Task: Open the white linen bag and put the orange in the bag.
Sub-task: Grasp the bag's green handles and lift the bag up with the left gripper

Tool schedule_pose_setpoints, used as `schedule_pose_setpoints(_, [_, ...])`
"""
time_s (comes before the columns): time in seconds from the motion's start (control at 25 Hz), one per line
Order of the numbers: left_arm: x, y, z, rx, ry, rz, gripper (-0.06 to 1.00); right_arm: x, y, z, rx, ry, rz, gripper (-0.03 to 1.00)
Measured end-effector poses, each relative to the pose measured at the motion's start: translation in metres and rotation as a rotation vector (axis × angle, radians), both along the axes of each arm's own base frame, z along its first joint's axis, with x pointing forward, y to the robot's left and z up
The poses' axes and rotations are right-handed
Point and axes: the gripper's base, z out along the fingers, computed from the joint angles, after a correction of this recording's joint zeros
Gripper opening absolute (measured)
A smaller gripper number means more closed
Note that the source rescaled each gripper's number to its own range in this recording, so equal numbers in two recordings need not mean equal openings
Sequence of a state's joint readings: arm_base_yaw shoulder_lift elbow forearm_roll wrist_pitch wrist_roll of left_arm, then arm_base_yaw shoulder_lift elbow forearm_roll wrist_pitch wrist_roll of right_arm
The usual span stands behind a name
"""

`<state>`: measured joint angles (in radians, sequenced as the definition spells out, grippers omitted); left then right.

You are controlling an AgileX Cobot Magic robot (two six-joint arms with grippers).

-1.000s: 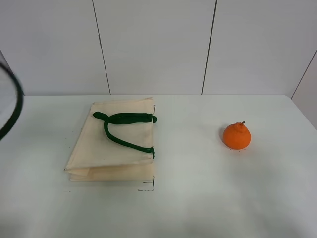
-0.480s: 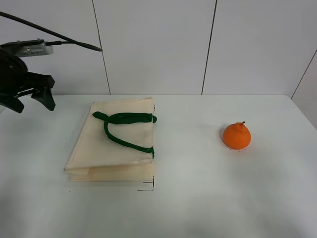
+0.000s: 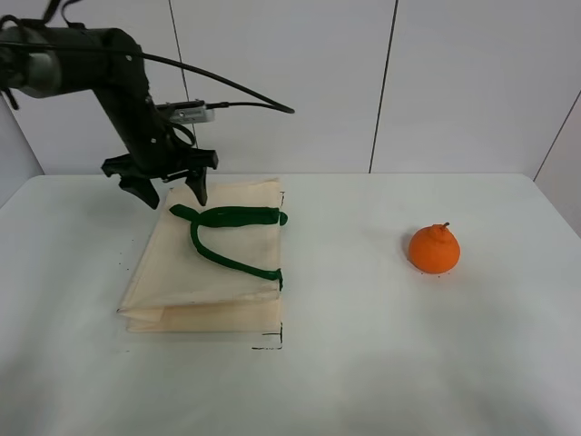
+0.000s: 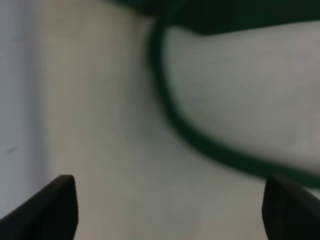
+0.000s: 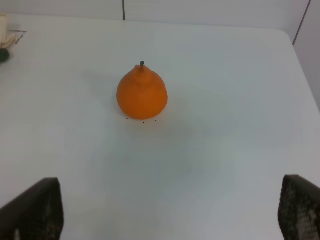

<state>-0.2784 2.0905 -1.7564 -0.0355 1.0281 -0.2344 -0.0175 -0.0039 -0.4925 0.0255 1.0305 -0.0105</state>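
Note:
My left gripper grips the white linen bag by the green handle resting on top (image 3: 194,232) next, since the bag's cloth (image 3: 186,272) lies flat on the tabletop.
The white linen bag (image 3: 213,268) lies flat and folded on the table's left half, its dark green handles (image 3: 229,218) resting on top. My left gripper (image 3: 171,189) is open and hovers over the bag's far left corner. The blurred left wrist view shows the bag cloth (image 4: 100,125) and a green handle (image 4: 200,145) close beneath the spread left gripper (image 4: 170,210). The orange (image 3: 434,248) sits upright on the right half, stem up. In the right wrist view the orange (image 5: 142,94) lies ahead of my open, empty right gripper (image 5: 165,210). The right arm is out of the exterior view.
The white table (image 3: 363,363) ends at a panelled wall (image 3: 290,82) behind. Small black corner marks (image 3: 272,343) sit by the bag's front right corner. The bag's corner (image 5: 3,25) shows at the edge of the right wrist view.
My left arm has swung in from the far left to above the bag's far left corner. The bag and the orange have not moved.

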Motion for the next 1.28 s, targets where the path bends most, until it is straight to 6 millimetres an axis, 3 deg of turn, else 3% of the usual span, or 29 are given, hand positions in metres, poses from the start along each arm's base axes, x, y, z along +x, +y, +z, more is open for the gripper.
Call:
schedule_pose_setpoints(0.16, [0.015, -0.013, -0.025, 0.003, 0.024, 0.005, 0.97, 0.0, 0.0, 0.0, 0.0, 0.0, 0.0, 0.98])
schedule_pose_setpoints(0.88, [0.028, -0.007, -0.114, 0.075, 0.152, 0.016, 0.97, 0.0, 0.0, 0.0, 0.0, 0.0, 0.0, 0.98])
schedule_pose_setpoints(1.04, [0.028, -0.008, -0.118, 0.066, 0.163, 0.024, 0.96, 0.0, 0.0, 0.0, 0.0, 0.0, 0.0, 0.98])
schedule_pose_setpoints(1.16, [0.027, -0.008, -0.12, 0.06, 0.17, 0.027, 0.81, 0.0, 0.0, 0.0, 0.0, 0.0, 0.0, 0.98])
schedule_pose_setpoints(1.28, [0.026, -0.008, -0.121, 0.065, 0.184, 0.026, 0.4, 0.0, 0.0, 0.0, 0.0, 0.0, 0.0, 0.98])
